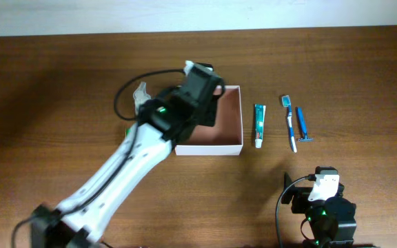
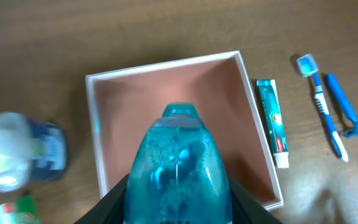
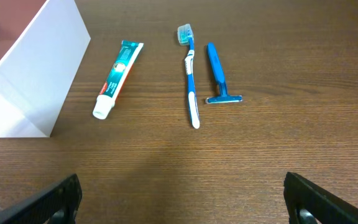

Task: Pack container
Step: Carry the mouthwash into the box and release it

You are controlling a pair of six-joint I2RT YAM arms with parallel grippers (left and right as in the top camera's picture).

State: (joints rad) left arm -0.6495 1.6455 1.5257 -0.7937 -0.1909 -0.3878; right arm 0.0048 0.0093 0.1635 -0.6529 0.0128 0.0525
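My left gripper keeps hold of the bottle for now, since it is high above the container (image 1: 233, 143). It should lower about 12 cm and move about 7 cm to the right, toward the container's toothpaste side, before it lets go.
The container (image 1: 233, 143) is a square white box with a pinkish-brown inside, at the table's middle; it also shows in the left wrist view (image 2: 247, 118) and its white wall in the right wrist view (image 3: 39, 81). My left gripper (image 2: 179, 208) is shut on a clear blue bottle (image 2: 179, 168) and holds it above the container; in the overhead view the arm (image 1: 185, 103) hides the bottle. A toothpaste tube (image 1: 259, 125), a toothbrush (image 1: 289, 122) and a blue razor (image 1: 302, 124) lie right of the container. My right gripper (image 3: 182, 199) is open and empty near the front edge.
A white-capped blue bottle (image 2: 17, 155) and a green item (image 2: 14, 211) lie left of the container. The toothpaste tube (image 3: 118, 78), toothbrush (image 3: 190, 78) and razor (image 3: 219, 74) lie ahead of the right gripper.
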